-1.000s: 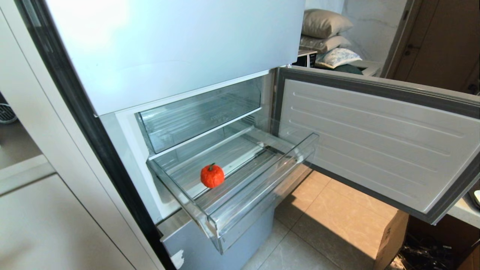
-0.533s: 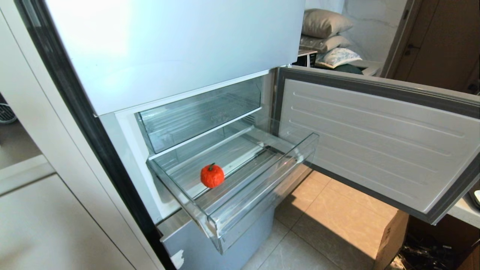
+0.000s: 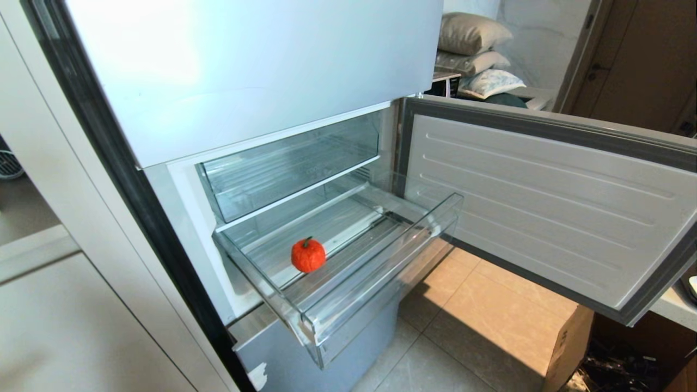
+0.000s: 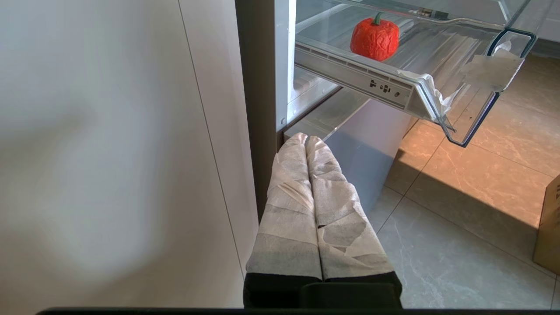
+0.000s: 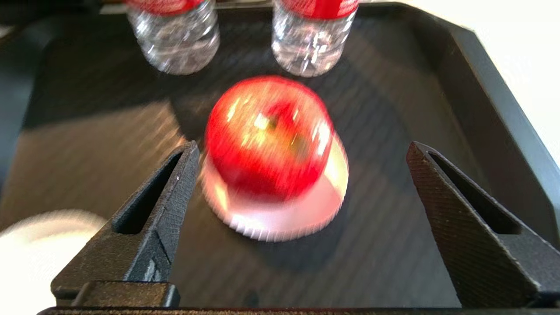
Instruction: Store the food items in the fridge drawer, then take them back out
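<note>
My right gripper should go to the glossy red apple (image 5: 267,135) and pick it up by its rounded sides. Then it can store the apple in the clear fridge drawer.
A wrinkled orange-red fruit (image 3: 308,255) with a green stem sits on the ribbed floor of the pulled-out clear fridge drawer (image 3: 348,294). The left wrist view shows the same fruit (image 4: 375,38) in the drawer (image 4: 385,85) from the side. A glossy red apple (image 5: 267,135) rests on a small white disc (image 5: 280,218) in a dark tray (image 5: 481,87). My right gripper (image 5: 302,146) is open over the tray, its fingers spread wide, the apple just beyond their tips and nothing gripped. My left gripper (image 4: 306,139) is shut and empty, low beside the fridge's foot. Neither arm shows in the head view.
The fridge door (image 3: 544,201) stands open to the right of the drawer. A deeper clear bin (image 3: 288,163) sits above the drawer. A cardboard box (image 3: 569,348) is on the tiled floor. Two water bottles (image 5: 177,35) (image 5: 313,35) stand behind the apple.
</note>
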Available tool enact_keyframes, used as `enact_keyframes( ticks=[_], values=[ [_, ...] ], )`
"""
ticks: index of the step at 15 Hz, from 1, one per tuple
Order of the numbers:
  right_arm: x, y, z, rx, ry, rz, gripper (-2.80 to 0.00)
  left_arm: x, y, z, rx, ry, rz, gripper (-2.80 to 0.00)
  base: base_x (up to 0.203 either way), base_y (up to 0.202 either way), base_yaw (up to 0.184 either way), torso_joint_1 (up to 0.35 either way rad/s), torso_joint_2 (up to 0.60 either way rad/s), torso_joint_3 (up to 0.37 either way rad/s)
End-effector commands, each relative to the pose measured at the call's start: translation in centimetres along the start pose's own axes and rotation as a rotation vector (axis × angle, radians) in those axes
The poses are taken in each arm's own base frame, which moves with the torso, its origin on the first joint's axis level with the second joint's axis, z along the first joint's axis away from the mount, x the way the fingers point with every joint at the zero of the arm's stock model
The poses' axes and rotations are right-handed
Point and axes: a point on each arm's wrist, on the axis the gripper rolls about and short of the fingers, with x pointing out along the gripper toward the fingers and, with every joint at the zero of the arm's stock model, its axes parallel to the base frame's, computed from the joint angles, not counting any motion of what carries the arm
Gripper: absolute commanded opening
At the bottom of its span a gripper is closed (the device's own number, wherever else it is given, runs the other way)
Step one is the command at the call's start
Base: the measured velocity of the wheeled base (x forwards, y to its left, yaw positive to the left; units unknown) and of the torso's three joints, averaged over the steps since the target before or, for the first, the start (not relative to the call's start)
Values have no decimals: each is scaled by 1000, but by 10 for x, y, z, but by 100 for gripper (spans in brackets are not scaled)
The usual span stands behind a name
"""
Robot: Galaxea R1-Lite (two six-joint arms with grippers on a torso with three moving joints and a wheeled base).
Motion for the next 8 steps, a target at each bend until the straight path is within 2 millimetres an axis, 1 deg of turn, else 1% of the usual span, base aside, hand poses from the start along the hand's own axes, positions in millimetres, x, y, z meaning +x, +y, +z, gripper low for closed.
enact_keyframes(
  ticks=[1,5,8],
  values=[
    [17,-2,-8,7,2,0,0,0,0,0,0,0,1,-280,0,0,0,0,0,0],
    [34,-2,-10,17,-15,7,0,0,0,0,0,-1,1,-280,0,0,0,0,0,0],
    [42,-1,-10,46,-27,12,0,0,0,0,0,0,1,-280,0,0,0,0,0,0]
  ],
)
